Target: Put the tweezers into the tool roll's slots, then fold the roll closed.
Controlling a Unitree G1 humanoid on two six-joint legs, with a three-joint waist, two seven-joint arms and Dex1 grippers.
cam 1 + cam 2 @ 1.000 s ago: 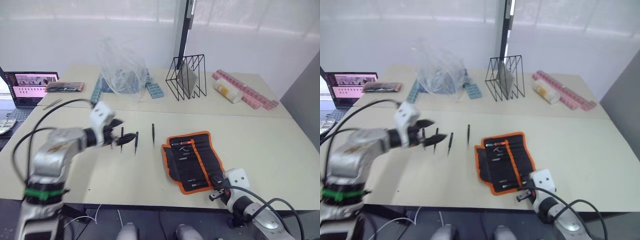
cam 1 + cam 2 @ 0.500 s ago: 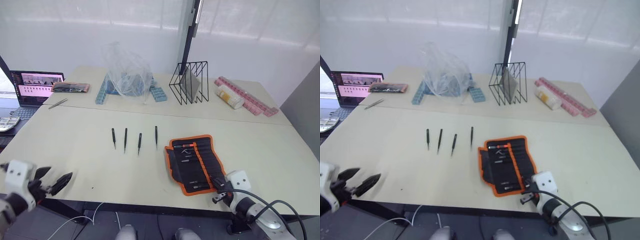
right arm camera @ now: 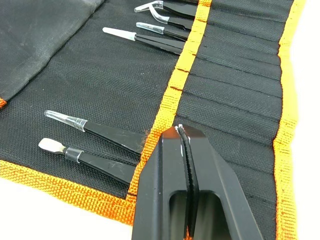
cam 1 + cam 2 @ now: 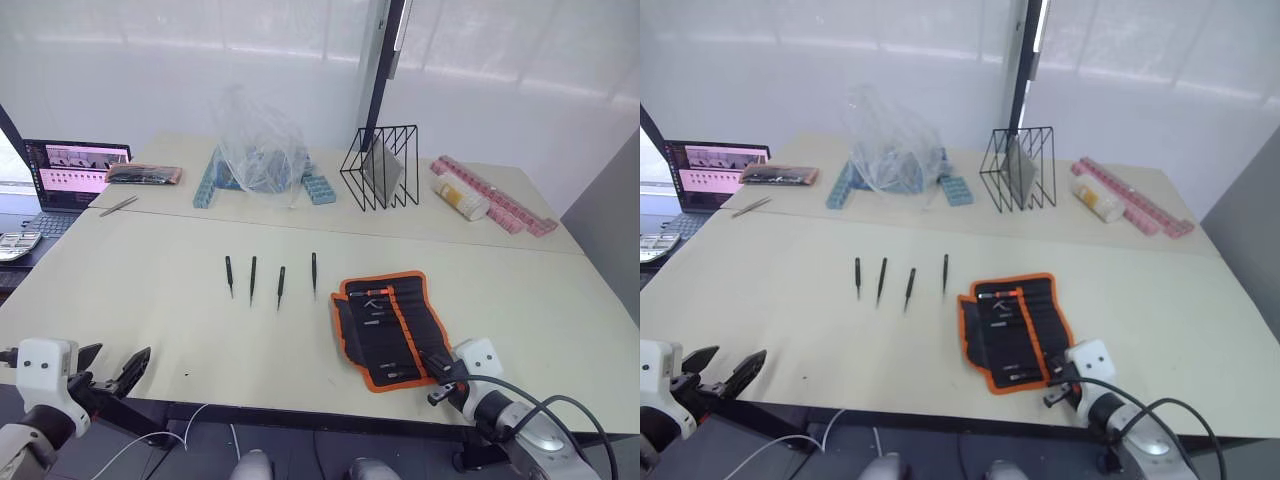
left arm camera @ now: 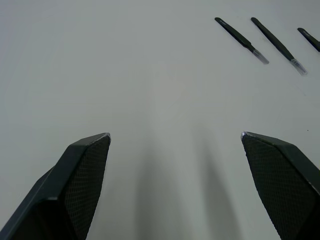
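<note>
My left gripper grabs a black tweezer by its dark body (image 4: 230, 279) (image 5: 244, 41) beside the clear tip cap next, to slide it into the tool roll's slots.
Several slim black tweezers (image 4: 252, 279) lie side by side on the table, left of the tool roll (image 4: 390, 328). The roll lies open, black with orange edging. Several tweezers (image 3: 102, 132) with clear tip caps sit in its slots (image 3: 235, 95). My right gripper (image 3: 182, 131) is shut with nothing seen between its fingers. Its tips rest over the roll's near end beside the orange centre strip (image 3: 172, 95). My left gripper (image 4: 115, 362) hangs open at the table's front left edge, far from the loose tweezers (image 5: 240, 39).
Along the back stand a laptop (image 4: 75, 170), an orange-edged packet (image 4: 145, 174), a silver tweezer (image 4: 118, 206), a clear plastic bag (image 4: 255, 145), a black wire rack (image 4: 380, 165), a jar (image 4: 458, 196) and pink strips (image 4: 500, 195). Bare tabletop (image 4: 150, 300) lies left of the tweezers.
My left arm has pulled back from above the loose tweezers to the table's front left edge, gripper open. The right gripper has stayed at the roll's near end. The camera has shifted slightly.
</note>
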